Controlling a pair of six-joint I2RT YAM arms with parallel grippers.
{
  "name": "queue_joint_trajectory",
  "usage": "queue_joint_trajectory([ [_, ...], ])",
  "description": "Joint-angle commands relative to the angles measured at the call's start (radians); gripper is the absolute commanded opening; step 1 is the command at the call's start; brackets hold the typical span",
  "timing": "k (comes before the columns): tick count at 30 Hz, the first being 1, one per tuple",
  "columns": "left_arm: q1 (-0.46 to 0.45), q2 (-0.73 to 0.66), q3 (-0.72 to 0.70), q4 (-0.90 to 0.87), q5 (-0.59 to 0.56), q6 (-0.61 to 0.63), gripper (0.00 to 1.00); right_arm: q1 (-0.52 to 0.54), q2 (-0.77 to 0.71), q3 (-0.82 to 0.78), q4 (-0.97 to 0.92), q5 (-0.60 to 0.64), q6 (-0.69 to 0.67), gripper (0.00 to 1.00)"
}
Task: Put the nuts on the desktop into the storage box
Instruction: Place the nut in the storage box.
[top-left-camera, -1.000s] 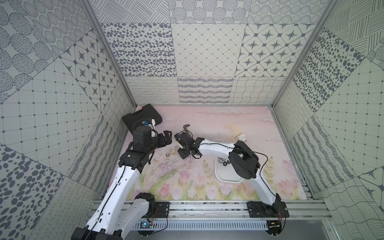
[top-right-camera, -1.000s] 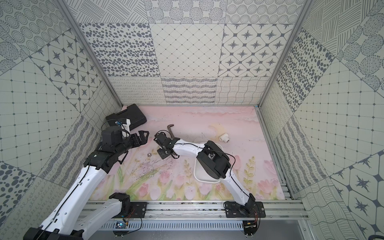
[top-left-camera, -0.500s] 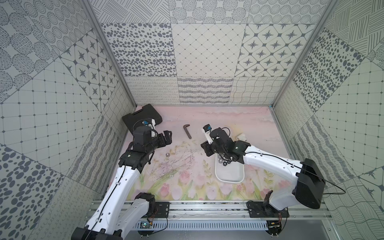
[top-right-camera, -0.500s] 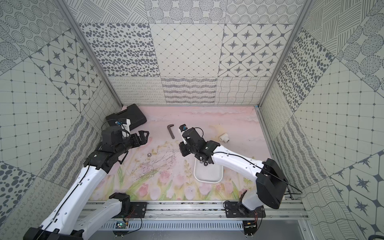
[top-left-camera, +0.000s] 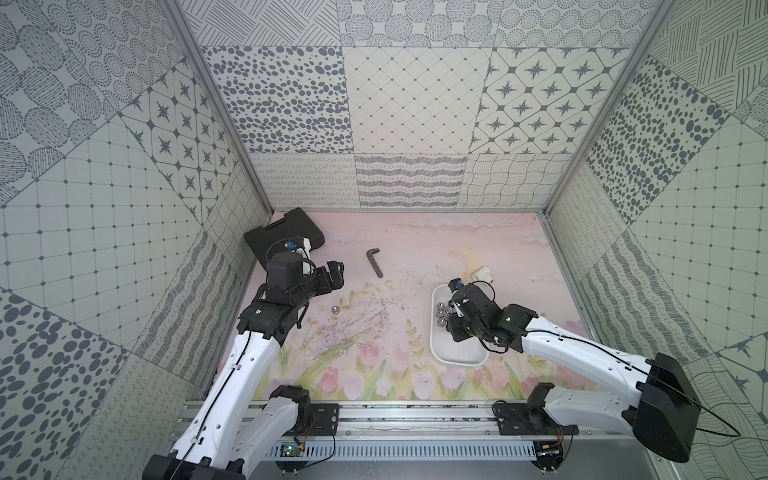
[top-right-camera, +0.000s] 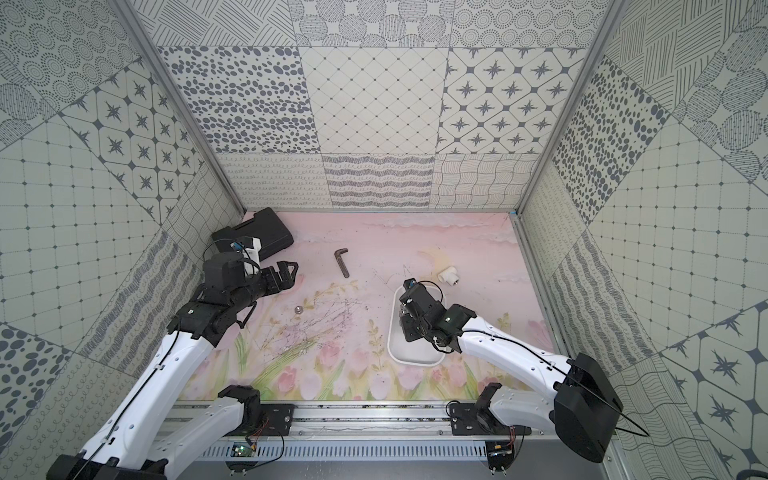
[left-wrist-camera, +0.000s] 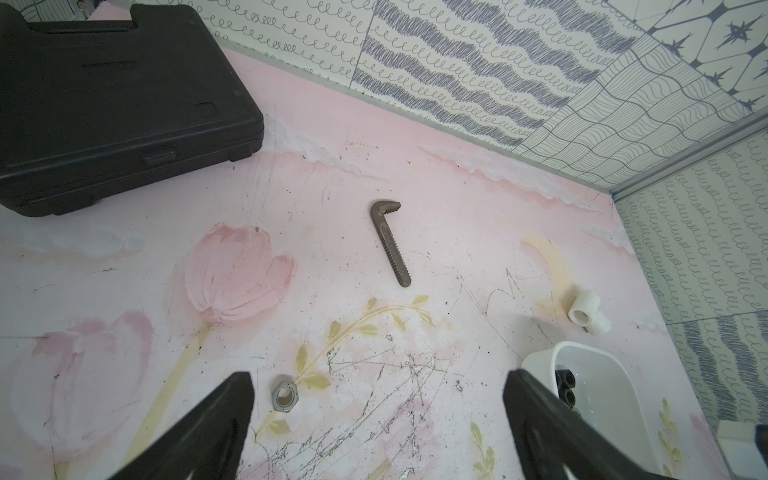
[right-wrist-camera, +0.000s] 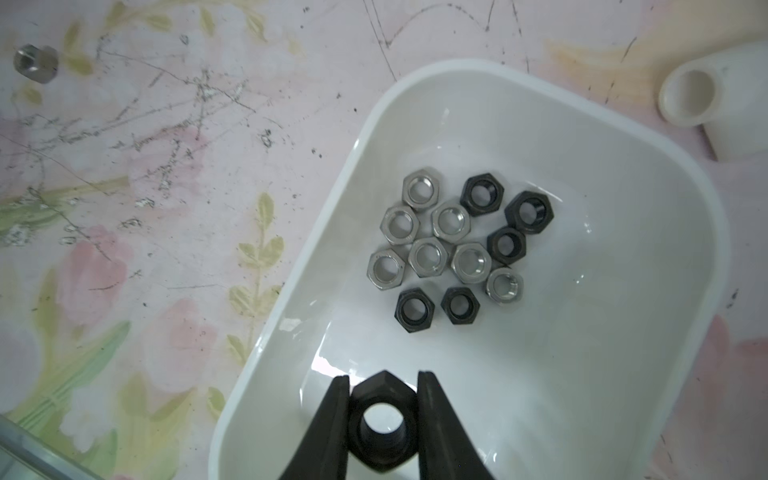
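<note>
My right gripper should keep holding the black hex nut (right-wrist-camera: 382, 419) and lower it about 8 cm to the empty spot beside the nuts in the box before it opens: the hex nut hangs above the box's bottom.
The white storage box (top-left-camera: 434, 345) (right-wrist-camera: 316, 232) sits right of centre on the pink flowered desktop (top-left-camera: 395, 332). Several silver and black nuts (right-wrist-camera: 457, 245) lie clustered inside it. Hovering over the box's near half, my right gripper (right-wrist-camera: 383, 376) (top-left-camera: 454, 330) is shut on a black hex nut (right-wrist-camera: 382, 419), held flat between the fingers. One silver nut (top-left-camera: 335, 309) (left-wrist-camera: 285, 392) (right-wrist-camera: 35, 63) lies loose on the desktop, left of the box. My left gripper (top-left-camera: 334, 274) (left-wrist-camera: 376, 382) stands open and empty above the desktop, just behind that nut.
A dark L-shaped tool (top-left-camera: 375, 262) (left-wrist-camera: 390, 243) lies behind the middle. A black case (top-left-camera: 282, 237) (left-wrist-camera: 116, 104) fills the back left corner. A white pipe elbow (top-left-camera: 483, 274) (right-wrist-camera: 706, 104) rests just behind the box. Patterned walls close three sides.
My right arm swung from near the L-shaped tool at centre-left rightward to over the storage box, jaws staying shut. The left arm has not moved.
</note>
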Motion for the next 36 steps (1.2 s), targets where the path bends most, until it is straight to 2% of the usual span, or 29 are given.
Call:
queue_joint_trajectory([
  [1, 0.000, 0.004, -0.002, 0.022, -0.002, 0.001, 0.99, -0.003, 0.052, 0.002, 0.006, 0.017, 0.040, 0.20],
  [26, -0.001, 0.006, 0.002, 0.020, -0.007, 0.007, 0.99, 0.034, 0.356, 0.105, 0.127, -0.045, 0.026, 0.23],
  [33, -0.001, 0.007, 0.003, 0.022, -0.007, 0.008, 0.99, 0.034, 0.350, 0.110, 0.125, -0.011, 0.029, 0.45],
  [36, 0.000, 0.010, 0.004, 0.023, -0.006, 0.008, 0.99, 0.034, 0.317, 0.118, 0.110, 0.018, 0.022, 0.49],
])
